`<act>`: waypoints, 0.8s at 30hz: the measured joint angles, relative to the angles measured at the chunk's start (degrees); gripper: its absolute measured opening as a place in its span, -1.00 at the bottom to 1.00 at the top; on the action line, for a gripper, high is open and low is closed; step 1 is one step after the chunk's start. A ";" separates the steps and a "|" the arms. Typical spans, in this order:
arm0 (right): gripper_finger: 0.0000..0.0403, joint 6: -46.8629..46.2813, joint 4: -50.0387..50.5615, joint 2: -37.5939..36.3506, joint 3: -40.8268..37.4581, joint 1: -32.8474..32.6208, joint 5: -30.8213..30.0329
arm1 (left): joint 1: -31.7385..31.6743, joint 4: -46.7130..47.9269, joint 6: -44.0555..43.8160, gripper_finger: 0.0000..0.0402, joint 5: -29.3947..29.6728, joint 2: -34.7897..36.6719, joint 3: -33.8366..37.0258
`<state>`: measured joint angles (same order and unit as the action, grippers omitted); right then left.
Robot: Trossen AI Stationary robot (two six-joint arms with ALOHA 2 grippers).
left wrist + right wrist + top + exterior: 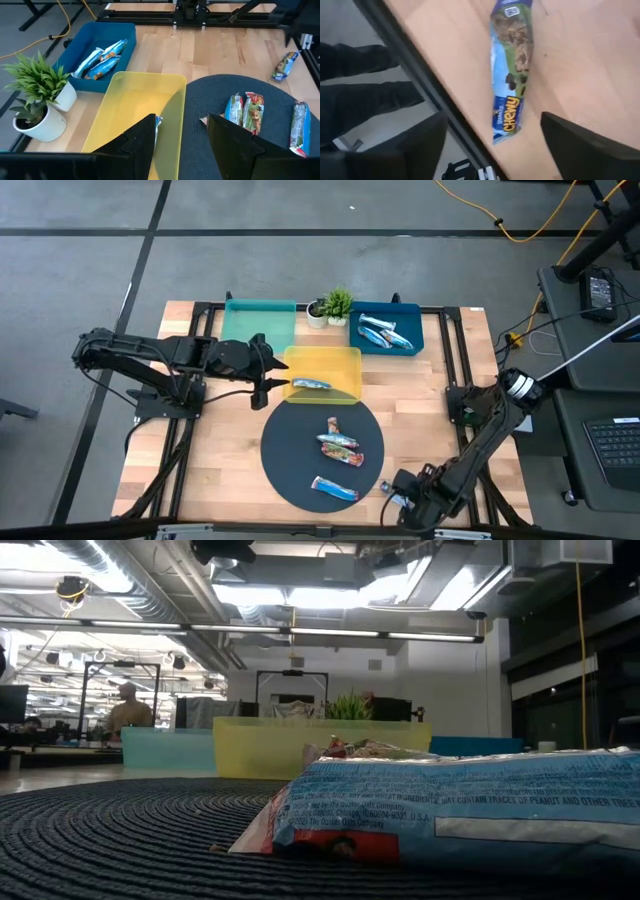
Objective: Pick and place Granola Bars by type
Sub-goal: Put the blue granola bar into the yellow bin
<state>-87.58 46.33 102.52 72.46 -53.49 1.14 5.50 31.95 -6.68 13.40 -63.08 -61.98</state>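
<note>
The Chewy bar needs to be sorted into the yellow tray, so I should grab it by its end with the Chewy lettering (508, 118) with my right gripper next.
My left gripper (276, 378) (181, 127) is open at the near-left rim of the yellow tray (345, 360). A blue-silver granola bar (310, 384) (158, 121) lies flat in that tray just ahead of its fingers. My right gripper (393, 496) (495, 150) is open over a blue Chewy bar (512, 75) (286, 65) that lies flat on the wood at the table's near edge; its fingers stand on either side without touching. Several bars (338, 443) lie on the dark round mat (290, 450). More bars (385, 332) rest in the blue tray (410, 315).
A teal tray (258, 320) sits at the far left, beside the yellow one. A small potted plant (335, 305) (37, 100) stands between the teal and blue trays. The table's near edge (435, 95) runs right beside the Chewy bar. One bar (450, 810) fills the low view.
</note>
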 joint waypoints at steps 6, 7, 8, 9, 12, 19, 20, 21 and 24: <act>0.76 -5.35 -1.88 0.00 -5.31 0.02 1.22 | 0.00 0.20 -0.01 -0.15 -1.56 -0.23 0.00; 0.76 -5.97 -2.81 0.00 -6.04 0.03 1.38 | 0.00 0.29 -0.01 -0.15 -1.60 -0.24 0.00; 0.76 -6.46 -3.81 0.00 -6.81 0.07 1.41 | 0.00 0.43 -0.02 -0.15 -1.70 -0.28 0.00; 0.76 -6.55 -5.09 0.00 -7.52 0.17 1.45 | 0.00 0.52 -0.05 -0.15 -1.72 -0.28 0.00; 0.76 -6.59 -8.69 0.02 -9.14 0.24 1.53 | 0.00 0.80 -0.53 -0.15 -1.79 -0.28 0.00; 0.72 -6.88 -10.77 0.02 -12.14 0.24 1.99 | 0.00 0.89 -1.09 -0.15 -2.60 -0.28 0.00; 0.70 -6.89 -11.42 0.02 -12.60 0.24 1.99 | 0.00 0.89 -1.09 -0.15 -2.82 -0.27 0.00; 0.67 -6.89 -12.41 0.02 -13.15 0.30 2.02 | 0.01 0.89 -1.09 -0.15 -2.89 -0.27 0.00; 0.60 -6.91 -14.73 -0.21 -14.52 0.42 2.23 | 0.00 0.89 -1.09 -0.15 -2.88 -0.28 0.00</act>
<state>-94.50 31.61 102.31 57.95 -53.08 3.37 5.50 32.84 -7.77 10.52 -63.35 -61.98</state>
